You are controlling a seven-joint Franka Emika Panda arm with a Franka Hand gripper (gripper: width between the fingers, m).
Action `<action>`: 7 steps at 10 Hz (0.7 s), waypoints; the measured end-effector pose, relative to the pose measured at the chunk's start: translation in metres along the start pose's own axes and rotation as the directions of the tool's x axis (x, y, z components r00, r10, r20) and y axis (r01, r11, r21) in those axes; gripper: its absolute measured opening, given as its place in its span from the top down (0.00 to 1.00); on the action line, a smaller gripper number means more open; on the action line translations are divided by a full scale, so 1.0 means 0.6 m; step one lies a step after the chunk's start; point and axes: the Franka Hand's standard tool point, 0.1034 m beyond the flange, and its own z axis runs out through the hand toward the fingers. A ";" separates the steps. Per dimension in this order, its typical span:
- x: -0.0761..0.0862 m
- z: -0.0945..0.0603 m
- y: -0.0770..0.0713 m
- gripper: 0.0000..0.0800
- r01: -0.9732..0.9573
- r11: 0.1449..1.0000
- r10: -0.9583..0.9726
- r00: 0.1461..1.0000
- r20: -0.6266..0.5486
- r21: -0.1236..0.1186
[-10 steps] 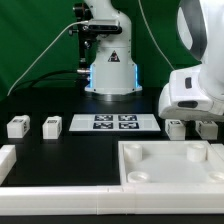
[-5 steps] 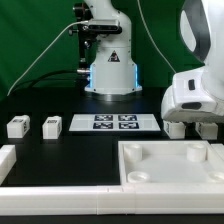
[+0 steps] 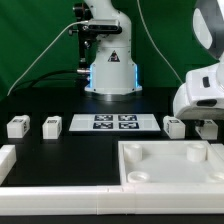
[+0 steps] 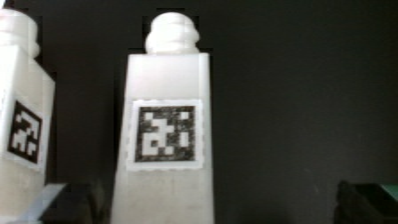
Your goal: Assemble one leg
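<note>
My gripper grabs the leg by its square tagged body (image 3: pixel 207 130) (image 4: pixel 166 150) next, which leaves the rounded peg free to go into the white panel.
Two white legs with tags lie at the exterior view's left (image 3: pixel 17 126) (image 3: pixel 50 126). Two more lie at the right (image 3: pixel 174 126) (image 3: pixel 207 128), under my gripper (image 3: pixel 200 118). In the wrist view one leg (image 4: pixel 169 120) lying flat, with a rounded peg on its end and a black-and-white tag, fills the middle. A second leg (image 4: pixel 18 110) stands beside it. My gripper (image 4: pixel 214 205) is open. Its dark fingertips (image 4: pixel 54 205) show at the frame's lower corners, wide apart on either side of the middle leg and not touching it.
The marker board (image 3: pixel 113 122) lies at the table's middle. The large white square panel with raised rim (image 3: pixel 125 160) lies in front. Another white part (image 3: pixel 8 160) sits at the front left. The robot base (image 3: pixel 108 70) stands behind.
The arm has shifted toward the exterior view's right, uncovering more of the right pair's nearer leg. The legs have not moved.
</note>
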 end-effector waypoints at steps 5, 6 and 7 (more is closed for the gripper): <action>0.007 0.016 0.015 0.19 0.018 1.000 -0.018 1.000 0.005 0.002; 0.007 0.022 0.016 0.19 0.018 1.000 -0.018 1.000 0.005 0.002; 0.005 0.028 0.018 0.19 0.026 1.000 -0.026 1.000 0.007 0.001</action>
